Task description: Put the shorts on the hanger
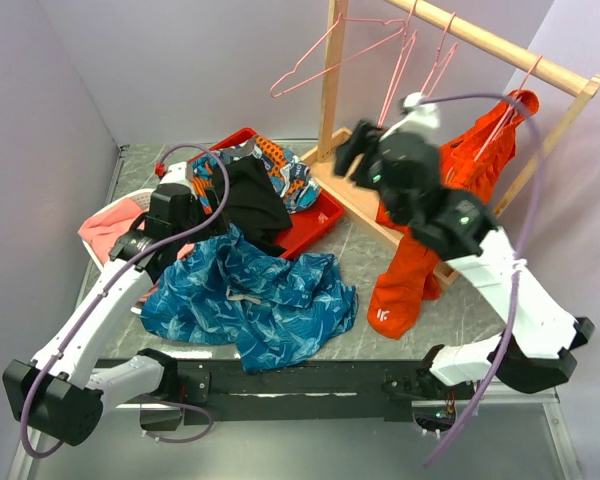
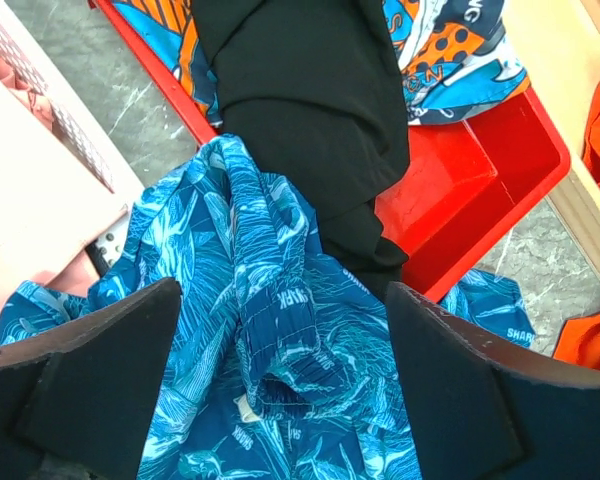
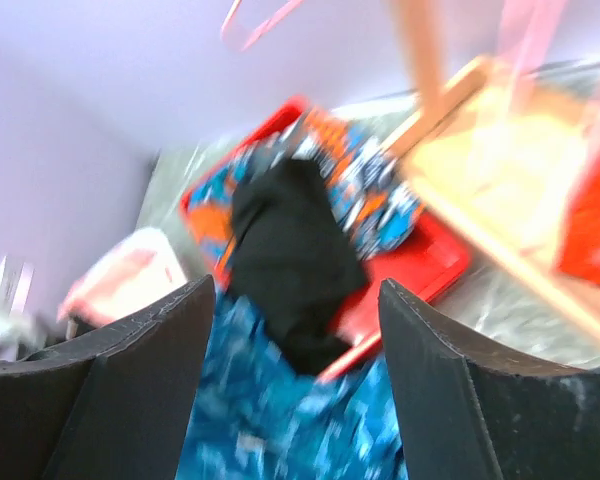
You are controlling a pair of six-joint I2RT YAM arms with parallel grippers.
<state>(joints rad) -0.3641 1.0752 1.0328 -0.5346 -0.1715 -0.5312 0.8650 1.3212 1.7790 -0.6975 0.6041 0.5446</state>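
Note:
I should next pick up the pink wire hanger with my right gripper by its near end (image 1: pixel 277 91) (image 3: pixel 243 42), so the hanger's far end stays free to go into the shorts' waistband.
The teal-blue printed shorts (image 1: pixel 250 295) lie crumpled on the table in front of the red tray; they fill the lower middle of the left wrist view (image 2: pixel 280 330) and show blurred in the right wrist view (image 3: pixel 290 430). My left gripper (image 1: pixel 175 215) hangs open just above their back left part, jaws wide apart with a fold of waistband between them, empty. My right gripper (image 1: pixel 352 148) is open and empty, raised high near the rail. Pink wire hangers (image 1: pixel 325 55) hang on the wooden rail (image 1: pixel 500 45); one tilts out to the left.
A red tray (image 1: pixel 315 215) holds a black garment (image 1: pixel 255 200) and a multicolour cloth (image 1: pixel 290 175). An orange garment (image 1: pixel 420 250) hangs from the rail down to the table. A white basket (image 1: pixel 105 228) stands at the left. Grey walls close in.

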